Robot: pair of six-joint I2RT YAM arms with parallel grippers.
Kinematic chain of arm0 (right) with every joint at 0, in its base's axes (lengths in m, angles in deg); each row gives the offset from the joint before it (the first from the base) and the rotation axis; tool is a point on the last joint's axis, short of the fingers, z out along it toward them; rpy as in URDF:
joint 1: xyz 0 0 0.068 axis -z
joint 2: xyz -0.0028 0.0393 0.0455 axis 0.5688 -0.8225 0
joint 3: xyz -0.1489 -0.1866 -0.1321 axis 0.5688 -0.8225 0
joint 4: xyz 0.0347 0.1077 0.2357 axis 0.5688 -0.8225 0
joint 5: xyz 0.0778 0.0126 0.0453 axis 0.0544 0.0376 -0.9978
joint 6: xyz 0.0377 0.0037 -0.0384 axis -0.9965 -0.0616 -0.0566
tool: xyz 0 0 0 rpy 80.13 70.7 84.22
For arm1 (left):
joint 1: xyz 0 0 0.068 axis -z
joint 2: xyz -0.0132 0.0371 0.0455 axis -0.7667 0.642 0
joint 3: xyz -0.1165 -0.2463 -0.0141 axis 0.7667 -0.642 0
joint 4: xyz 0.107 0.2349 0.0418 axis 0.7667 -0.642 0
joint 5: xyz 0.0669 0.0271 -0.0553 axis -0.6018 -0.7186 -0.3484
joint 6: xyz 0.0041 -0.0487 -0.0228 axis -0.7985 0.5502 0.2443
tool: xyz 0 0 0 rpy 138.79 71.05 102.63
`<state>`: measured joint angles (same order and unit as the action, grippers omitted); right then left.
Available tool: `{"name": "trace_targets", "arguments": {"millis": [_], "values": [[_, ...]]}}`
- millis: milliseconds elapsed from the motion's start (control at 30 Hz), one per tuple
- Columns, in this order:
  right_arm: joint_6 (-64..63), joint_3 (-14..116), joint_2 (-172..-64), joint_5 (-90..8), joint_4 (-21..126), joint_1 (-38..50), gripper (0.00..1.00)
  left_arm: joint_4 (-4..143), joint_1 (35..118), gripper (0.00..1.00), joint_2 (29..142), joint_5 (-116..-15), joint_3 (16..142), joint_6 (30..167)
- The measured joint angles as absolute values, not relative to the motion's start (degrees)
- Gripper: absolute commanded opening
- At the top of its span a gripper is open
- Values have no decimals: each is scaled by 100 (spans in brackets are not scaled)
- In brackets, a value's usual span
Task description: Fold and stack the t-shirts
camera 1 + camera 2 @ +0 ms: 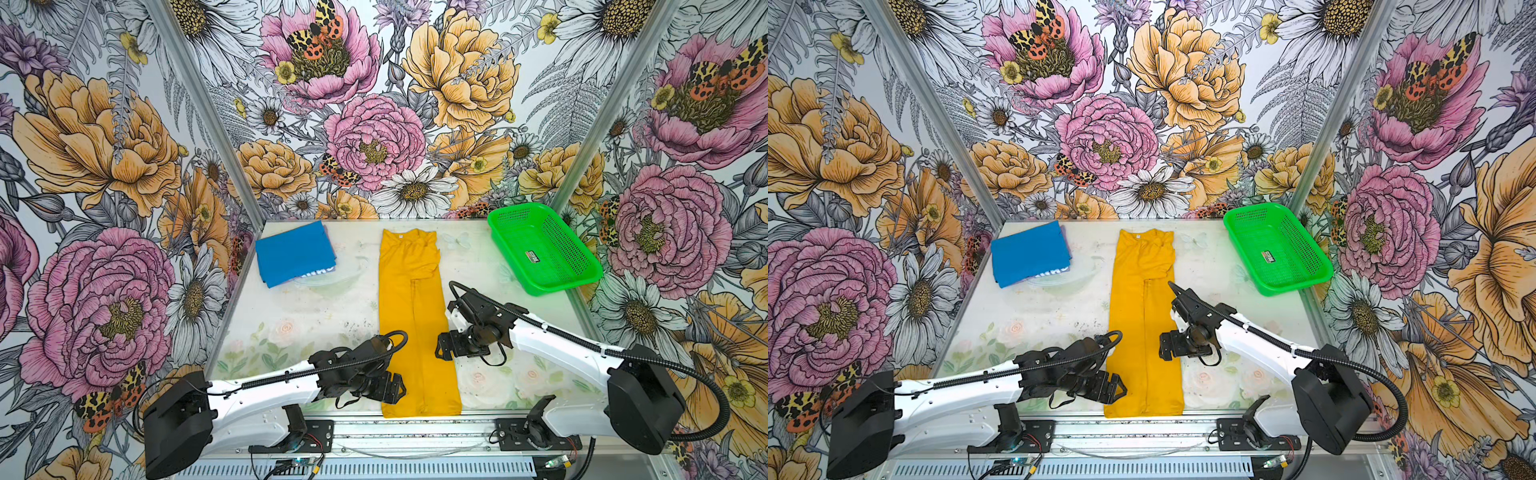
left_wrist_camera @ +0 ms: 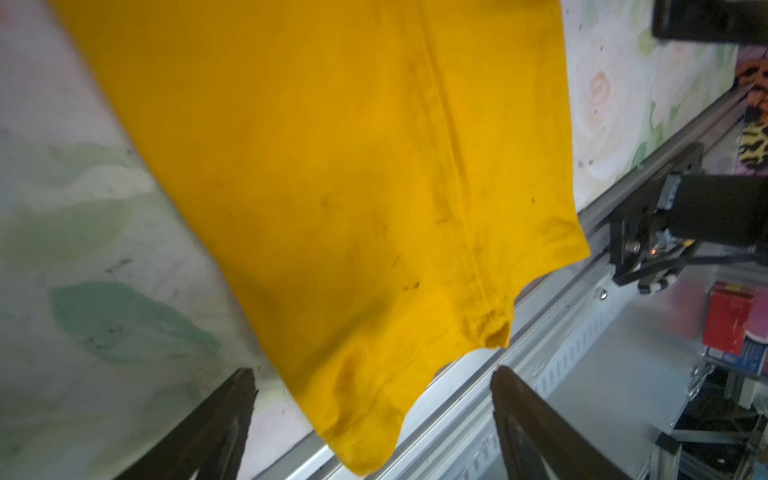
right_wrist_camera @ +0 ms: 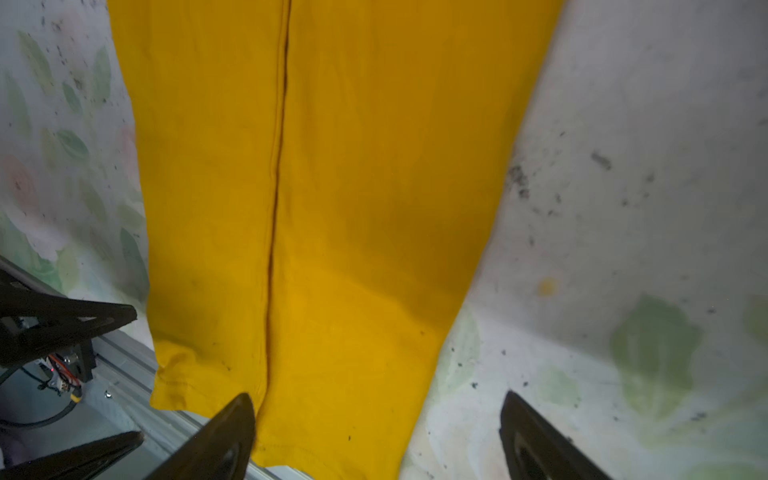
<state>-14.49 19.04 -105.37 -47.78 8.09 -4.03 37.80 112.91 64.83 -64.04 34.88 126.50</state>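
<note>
I will grab the mustard-yellow t-shirt's hem corner opposite my left gripper with my right gripper, so both grippers can fold the hem end toward the collar.
The mustard-yellow t-shirt lies flat as a long narrow strip, sides folded in, collar at the far end and hem at the table's front edge. The blue t-shirt lies folded at the back left. My left gripper is open at the strip's near left corner. In the left wrist view the hem corner shows between the spread fingers of that gripper. My right gripper is open over the strip's right edge, farther from the hem. In its wrist view the cloth lies under this gripper.
A bright green perforated basket stands at the back right with only a small label inside. A metal rail runs along the table's front edge just past the hem. Flowered walls close in three sides.
</note>
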Motion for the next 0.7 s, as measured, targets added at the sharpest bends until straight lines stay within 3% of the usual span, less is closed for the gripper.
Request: {"name": "trace_targets", "arguments": {"millis": [233,367,500,700], "values": [[-2011,922,-9810,-5069,842,-1052,64,3714,11636,64,6076,-6293,3060,13166],[-2291,608,-9709,-5198,772,-1443,55,3677,11636,59,6105,-6262,2999,13289],[-2446,562,-9716,-5253,774,-1712,43,3681,11638,47,6216,-6219,2999,13385],[-2531,501,-9742,-5298,781,-1946,33,3797,11658,40,6474,-6118,3027,13428]]}}
